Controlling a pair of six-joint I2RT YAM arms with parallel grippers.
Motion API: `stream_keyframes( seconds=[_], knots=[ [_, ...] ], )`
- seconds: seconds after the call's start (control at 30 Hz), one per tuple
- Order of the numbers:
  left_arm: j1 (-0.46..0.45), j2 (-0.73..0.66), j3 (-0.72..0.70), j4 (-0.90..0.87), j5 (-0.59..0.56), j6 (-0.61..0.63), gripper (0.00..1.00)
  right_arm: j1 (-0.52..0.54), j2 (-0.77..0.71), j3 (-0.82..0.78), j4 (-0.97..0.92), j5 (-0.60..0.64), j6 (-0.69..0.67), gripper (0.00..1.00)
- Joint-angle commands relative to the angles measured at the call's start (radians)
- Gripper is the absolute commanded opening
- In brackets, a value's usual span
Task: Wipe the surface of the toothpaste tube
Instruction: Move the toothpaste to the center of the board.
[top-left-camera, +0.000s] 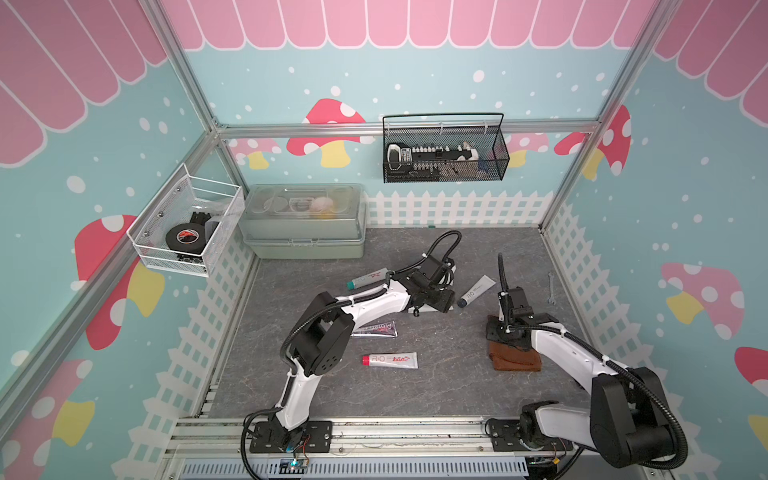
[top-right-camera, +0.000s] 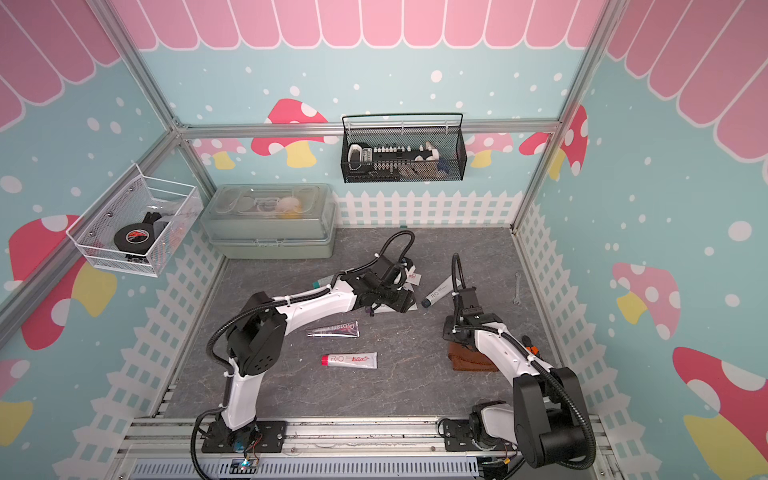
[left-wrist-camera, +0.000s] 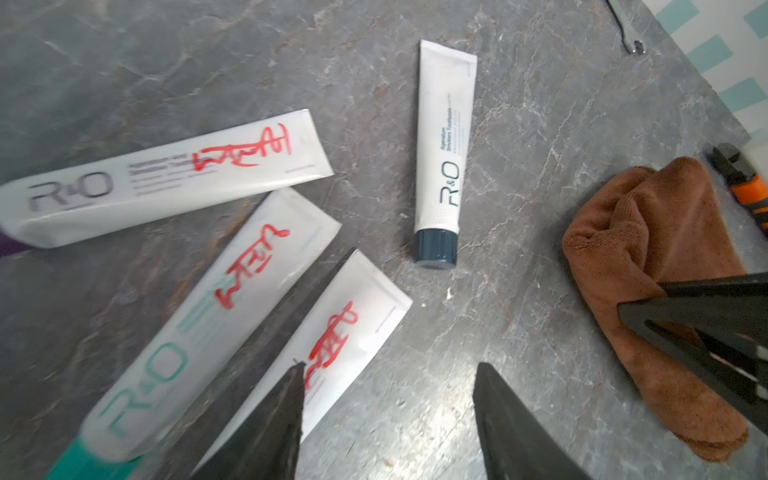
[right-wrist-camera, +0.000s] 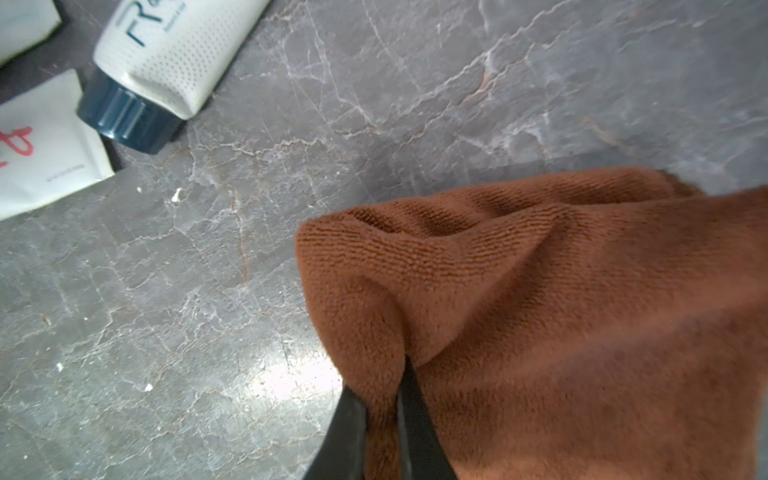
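Observation:
I should next use my left gripper to grab the scribbled tube (top-left-camera: 390, 360) beside it across the tube's body, so the red scribble stays free to wipe.
Several white toothpaste tubes lie on the grey stone floor. Three of them carry red scribbles: a purple-capped tube (left-wrist-camera: 166, 183), a teal-capped tube (left-wrist-camera: 216, 316) and a third tube (left-wrist-camera: 332, 332), which lies beside one finger of my left gripper (left-wrist-camera: 390, 370). That gripper is open over bare floor with nothing between its fingers. A clean tube with a dark blue cap (left-wrist-camera: 444, 149) lies just beyond. In both top views a red-capped scribbled tube (top-left-camera: 390, 360) lies nearer the front. My right gripper (right-wrist-camera: 384, 386) is shut on a fold of the brown cloth (right-wrist-camera: 540, 311), which rests on the floor (top-left-camera: 517, 359).
A small wrench (top-left-camera: 550, 289) lies by the right wall. Orange-handled pliers (left-wrist-camera: 744, 178) sit to the right of the cloth. A green lidded box (top-left-camera: 305, 224) stands at the back left. A black mesh basket (top-left-camera: 444, 153) and a white mesh basket (top-left-camera: 187, 224) hang on the walls.

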Motion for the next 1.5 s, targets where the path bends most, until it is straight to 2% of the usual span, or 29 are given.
stream_keyframes(
  seconds=[0.0, 0.2, 0.6, 0.83, 0.93, 1.1, 1.17, 1.27, 1.47],
  knots=[
    [0.039, -0.055, -0.092, 0.008, -0.053, 0.022, 0.64, 0.003, 0.03, 0.033, 0.034, -0.056, -0.001, 0.11],
    [0.104, -0.076, -0.179, 0.008, -0.035, 0.032, 0.64, 0.007, 0.063, 0.039, 0.052, -0.069, -0.009, 0.11],
    [0.113, -0.019, -0.182, 0.01, -0.029, 0.049, 0.63, 0.013, 0.079, 0.042, 0.058, -0.072, -0.013, 0.11],
    [0.104, -0.011, -0.231, 0.033, -0.011, 0.035, 0.62, 0.014, 0.08, 0.042, 0.058, -0.071, -0.012, 0.11],
    [0.096, -0.008, -0.244, 0.035, -0.013, 0.033, 0.55, 0.015, 0.077, 0.042, 0.056, -0.07, -0.012, 0.11],
    [0.074, -0.017, -0.269, 0.042, -0.013, 0.027, 0.29, 0.016, 0.069, 0.039, 0.05, -0.069, -0.009, 0.11],
    [0.064, -0.028, -0.29, 0.058, -0.011, 0.02, 0.23, 0.018, 0.063, 0.04, 0.047, -0.069, -0.009, 0.11],
    [0.035, -0.063, -0.333, 0.079, -0.008, 0.003, 0.19, 0.018, 0.053, 0.041, 0.039, -0.066, -0.007, 0.11],
    [-0.068, -0.148, -0.435, 0.095, -0.049, -0.027, 0.19, 0.019, 0.029, 0.049, 0.011, -0.054, -0.01, 0.11]
  ],
)
